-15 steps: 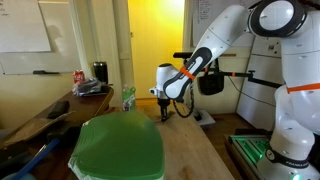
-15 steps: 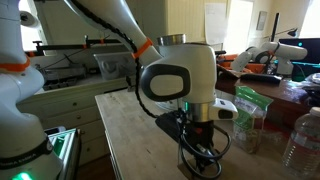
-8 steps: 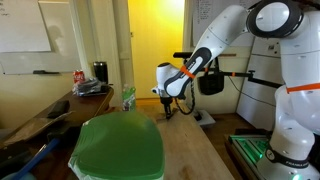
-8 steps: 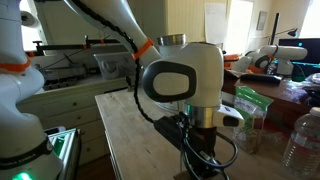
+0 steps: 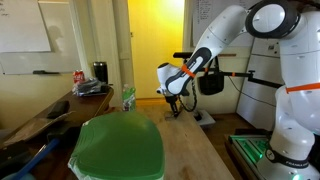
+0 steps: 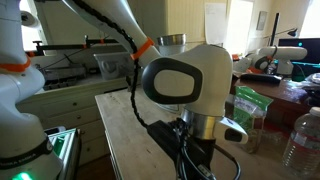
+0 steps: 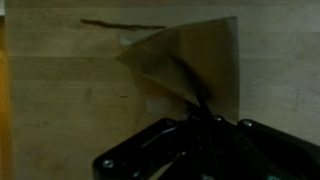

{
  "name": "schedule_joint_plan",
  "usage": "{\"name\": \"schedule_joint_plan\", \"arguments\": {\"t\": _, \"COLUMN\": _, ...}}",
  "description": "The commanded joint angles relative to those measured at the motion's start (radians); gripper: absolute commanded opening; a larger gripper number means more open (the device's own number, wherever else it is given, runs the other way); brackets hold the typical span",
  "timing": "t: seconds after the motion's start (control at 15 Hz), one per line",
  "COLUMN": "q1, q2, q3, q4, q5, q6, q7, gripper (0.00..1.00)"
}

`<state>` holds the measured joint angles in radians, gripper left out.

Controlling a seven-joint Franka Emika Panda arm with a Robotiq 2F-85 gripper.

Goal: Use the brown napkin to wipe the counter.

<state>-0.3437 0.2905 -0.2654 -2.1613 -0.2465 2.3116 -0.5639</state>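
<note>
My gripper should slide the brown napkin over a dark streak (image 7: 122,25) that lies on the wood beside the napkin's edge before I open my fingers.
The brown napkin (image 7: 190,55) lies partly folded on the light-brown wooden counter (image 7: 60,90). In the wrist view its near corner is pinched between the fingers of my gripper (image 7: 200,122). The gripper is shut on it and holds it down on the wood. In both exterior views the gripper (image 5: 172,108) (image 6: 196,152) points down at the counter (image 5: 195,145) (image 6: 120,115), at the far part in one and the near part in the other. A dark flat shape under the gripper (image 6: 165,133) looks like the napkin.
A large green rounded cover (image 5: 120,148) takes up the near end of the counter. A cluttered dark desk (image 5: 70,100) with a red can stands beside it. A clear plastic bottle (image 6: 300,140) and a green-topped bag (image 6: 250,105) stand by the counter's end.
The gripper has slid along the counter with the napkin, a little sideways in one exterior view and closer to the camera in the other. Its grip has not changed.
</note>
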Motion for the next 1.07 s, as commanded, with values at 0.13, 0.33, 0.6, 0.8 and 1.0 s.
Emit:
{"name": "schedule_joint_plan", "arguments": {"t": 0.13, "q1": 0.003, "q2": 0.048, "q3": 0.063, "q4": -0.010, "q5": 0.084, "q6": 0.046, "q7": -0.009, "gripper": 0.00}}
{"name": "schedule_joint_plan", "arguments": {"t": 0.33, "q1": 0.008, "q2": 0.047, "q3": 0.092, "q4": -0.018, "q5": 0.127, "q6": 0.091, "q7": -0.005, "gripper": 0.00}}
{"name": "schedule_joint_plan", "arguments": {"t": 0.6, "q1": 0.013, "q2": 0.055, "q3": 0.130, "q4": -0.022, "q5": 0.196, "q6": 0.170, "q7": -0.009, "gripper": 0.00}}
{"name": "schedule_joint_plan", "arguments": {"t": 0.8, "q1": 0.018, "q2": 0.055, "q3": 0.133, "q4": -0.021, "q5": 0.182, "q6": 0.138, "q7": -0.018, "gripper": 0.00}}
{"name": "schedule_joint_plan", "arguments": {"t": 1.0, "q1": 0.015, "q2": 0.034, "q3": 0.139, "q4": -0.026, "q5": 0.169, "q6": 0.052, "q7": -0.103, "gripper": 0.00}}
